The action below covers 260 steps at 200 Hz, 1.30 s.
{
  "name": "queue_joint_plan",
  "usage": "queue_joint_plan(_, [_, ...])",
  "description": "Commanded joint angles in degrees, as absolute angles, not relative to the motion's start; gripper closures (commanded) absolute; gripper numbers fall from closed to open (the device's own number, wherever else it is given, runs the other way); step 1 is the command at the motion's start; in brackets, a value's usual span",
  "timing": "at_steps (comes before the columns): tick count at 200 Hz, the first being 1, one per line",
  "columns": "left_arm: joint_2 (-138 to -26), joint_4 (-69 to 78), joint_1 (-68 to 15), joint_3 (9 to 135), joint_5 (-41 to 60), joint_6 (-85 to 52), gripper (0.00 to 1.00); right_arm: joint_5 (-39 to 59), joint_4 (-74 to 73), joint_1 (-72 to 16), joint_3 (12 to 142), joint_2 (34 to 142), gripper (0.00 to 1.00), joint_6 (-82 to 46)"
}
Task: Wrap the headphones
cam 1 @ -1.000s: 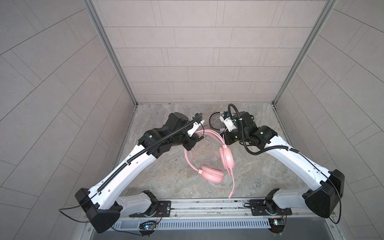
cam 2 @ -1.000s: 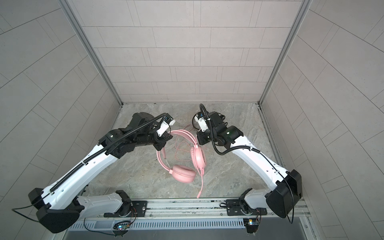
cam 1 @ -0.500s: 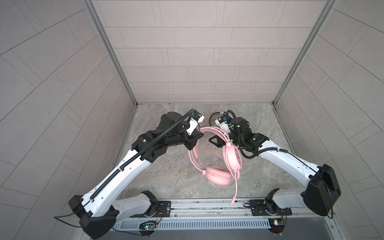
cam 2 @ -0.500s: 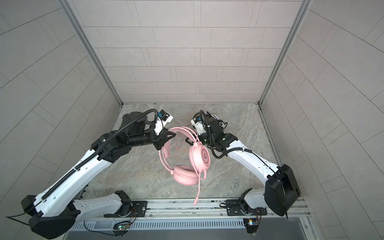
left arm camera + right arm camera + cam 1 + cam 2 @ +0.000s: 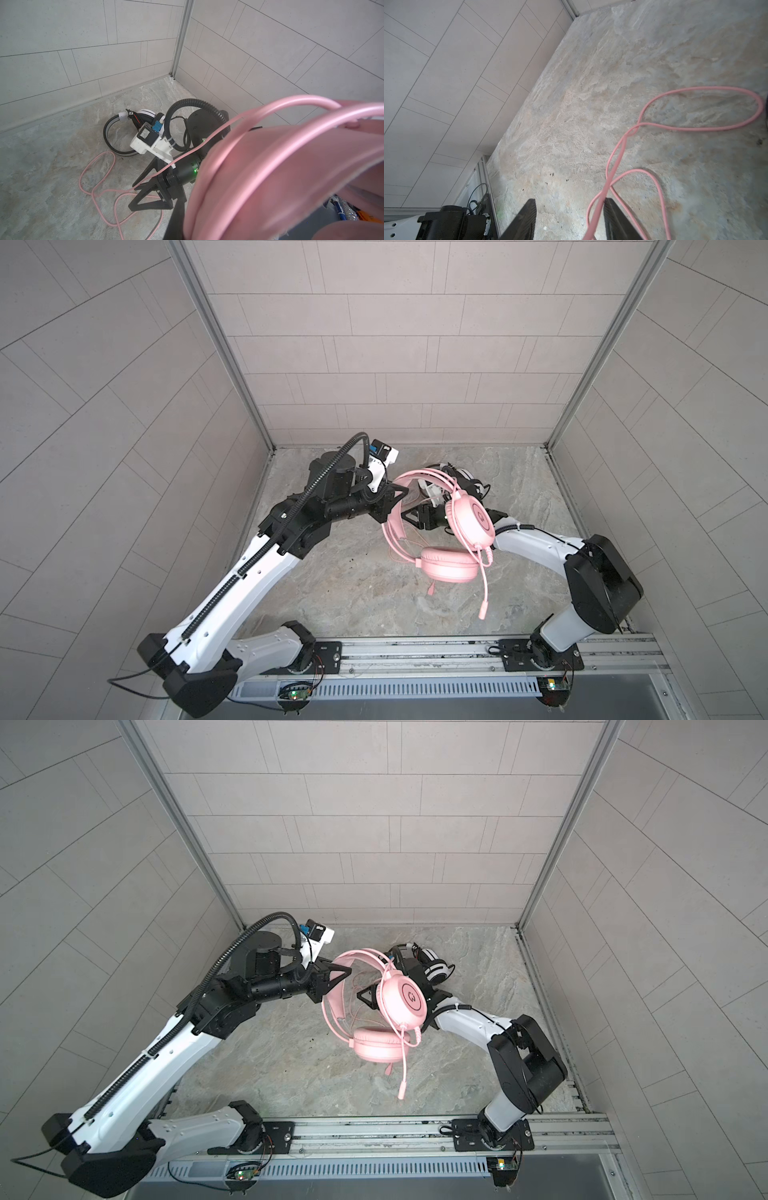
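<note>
My right gripper grabs the pink cable next, where it hangs above its trailing loops. Then I wrap the cable around the held headphones [image 5: 469, 521].
The pink headphones [image 5: 473, 519] [image 5: 402, 999] hang above the table, and my left gripper [image 5: 391, 498] [image 5: 337, 974] is shut on their headband [image 5: 270, 166]. One ear cup [image 5: 449, 571] dangles lowest. Their pink cable [image 5: 97, 166] [image 5: 695, 128] trails in loops on the table. My right gripper [image 5: 409, 517] [image 5: 365, 997] [image 5: 132, 195] [image 5: 570, 200] stands open behind the raised ear cup, low over the table. The cable runs between its fingers, close to one finger [image 5: 610, 209], ungripped. The white-and-black headphones [image 5: 465, 482] [image 5: 434, 968] [image 5: 122, 133] lie behind the right arm.
Tiled walls [image 5: 374, 364] close the table [image 5: 353, 593] in at the back and both sides. A metal rail [image 5: 415, 649] with the arm bases runs along the front edge. A thin pink stalk [image 5: 484, 597] hangs from the raised ear cup.
The left gripper has lifted the pink headphones off the table. The right gripper has opened, dropped lower and now sits behind the raised ear cup.
</note>
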<state>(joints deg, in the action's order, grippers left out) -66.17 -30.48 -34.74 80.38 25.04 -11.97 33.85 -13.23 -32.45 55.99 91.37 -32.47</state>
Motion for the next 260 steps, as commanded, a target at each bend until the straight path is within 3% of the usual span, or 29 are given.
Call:
queue_joint_plan(1, [-65.9,-24.7,-32.2,82.5,29.5,-18.7,1.00,33.8,-19.1,-32.3,57.4,93.3,0.46,-34.3])
queue_joint_plan(108, [-65.5,-20.4,-26.2,80.5,32.1,-25.8,1.00,32.5,-36.2,-30.0,60.2,102.1,0.46,-40.6])
queue_joint_plan(127, [-65.6,-19.9,-25.2,80.3,32.2,-27.4,1.00,32.9,-41.7,-30.1,59.8,103.7,0.54,-43.6])
queue_joint_plan(156, [-65.5,-17.4,-23.4,79.1,33.7,-30.0,1.00,33.3,-46.5,-30.4,59.3,105.2,0.81,-46.0])
queue_joint_plan(175, [-65.5,-16.9,-22.3,79.0,33.6,-30.8,1.00,33.4,-47.3,-30.7,58.4,105.1,0.89,-46.3])
queue_joint_plan(207, [-65.3,-16.6,-19.6,78.8,30.7,-32.7,1.00,33.0,-42.5,-31.8,54.9,101.7,0.92,-43.6])
queue_joint_plan(260, [-65.8,-13.4,-16.9,75.8,16.6,-38.2,1.00,22.9,-18.8,-38.5,48.8,86.9,0.92,-30.5])
